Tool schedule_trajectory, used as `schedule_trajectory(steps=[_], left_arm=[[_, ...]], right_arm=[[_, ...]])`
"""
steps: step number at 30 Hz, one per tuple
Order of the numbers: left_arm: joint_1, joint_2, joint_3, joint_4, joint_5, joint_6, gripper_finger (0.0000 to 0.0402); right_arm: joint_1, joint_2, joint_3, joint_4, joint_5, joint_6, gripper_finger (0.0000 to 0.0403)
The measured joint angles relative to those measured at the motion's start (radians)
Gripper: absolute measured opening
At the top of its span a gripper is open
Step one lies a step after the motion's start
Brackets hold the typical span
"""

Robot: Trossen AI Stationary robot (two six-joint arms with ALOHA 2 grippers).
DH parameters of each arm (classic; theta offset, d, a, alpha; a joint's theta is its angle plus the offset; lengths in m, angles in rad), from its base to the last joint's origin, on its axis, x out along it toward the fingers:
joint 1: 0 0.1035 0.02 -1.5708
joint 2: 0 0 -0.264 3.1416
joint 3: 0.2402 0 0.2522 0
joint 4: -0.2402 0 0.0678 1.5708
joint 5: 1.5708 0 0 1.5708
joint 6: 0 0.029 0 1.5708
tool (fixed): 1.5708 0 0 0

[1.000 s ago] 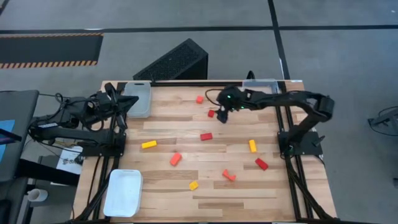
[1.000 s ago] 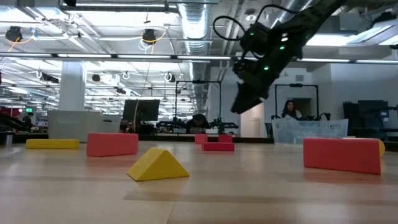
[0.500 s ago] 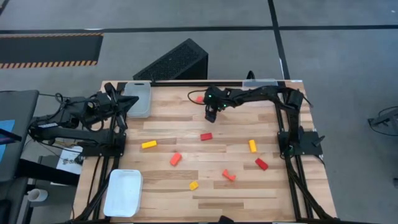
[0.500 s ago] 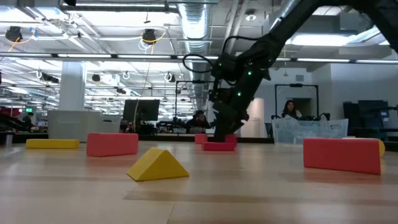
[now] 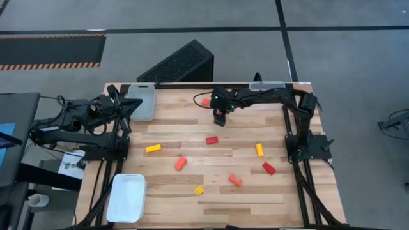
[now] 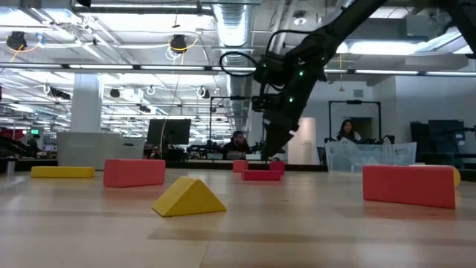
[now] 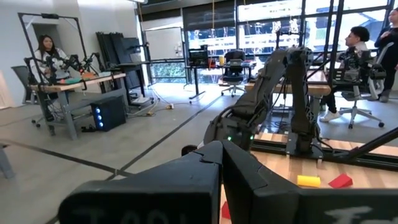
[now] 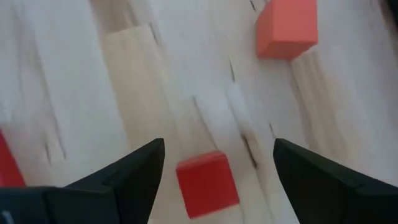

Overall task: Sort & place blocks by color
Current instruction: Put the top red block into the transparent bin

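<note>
I should grab the red cube by its two opposite sides with my right gripper next. Then I can sort it into the clear tray.
My right gripper (image 5: 220, 118) (image 6: 270, 154) reaches over the far middle of the table and is open. In the right wrist view (image 8: 219, 145) its fingers stand on either side of a small red cube (image 8: 207, 185) that rests flat on the wood, with a gap on both sides. An orange-red cube (image 5: 205, 101) (image 8: 286, 28) lies just beyond it. Other blocks lie scattered: a red bar (image 5: 211, 140), a yellow bar (image 5: 153, 148), an orange block (image 5: 181, 163), a yellow piece (image 5: 199, 190). My left gripper (image 5: 131, 107) waits at the left edge, shut.
A clear tray (image 5: 142, 101) sits at the far left corner, a white tray (image 5: 126, 197) at the near left corner, another clear tray (image 5: 267, 84) at the far right edge. More blocks lie to the right: orange-red (image 5: 235, 180), red (image 5: 268, 168), yellow-orange (image 5: 259, 149).
My right gripper has moved toward the table's left edge and come down from well above the table to just over the small red cube, which now sits between its fingers. The blocks have stayed in place.
</note>
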Motion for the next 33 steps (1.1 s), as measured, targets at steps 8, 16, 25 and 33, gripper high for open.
schedule_trajectory(steps=[8,16,25,33], left_arm=[[0.0,0.0,0.0,-0.001,0.0,-0.003,0.0],[0.0,0.0,0.0,0.0,0.002,-0.012,0.0],[0.0,0.0,0.0,0.0,0.002,-0.018,0.0],[0.0,0.0,0.0,0.001,0.003,-0.025,0.0]], right_arm=[[-0.003,0.016,-0.005,-0.046,-0.004,-0.086,0.0321],[-0.002,0.046,-0.005,-0.024,0.023,-0.13,0.0317],[-0.002,0.046,-0.006,-0.017,0.024,-0.138,0.0264],[-0.002,0.046,-0.006,-0.041,0.023,-0.14,0.0186]])
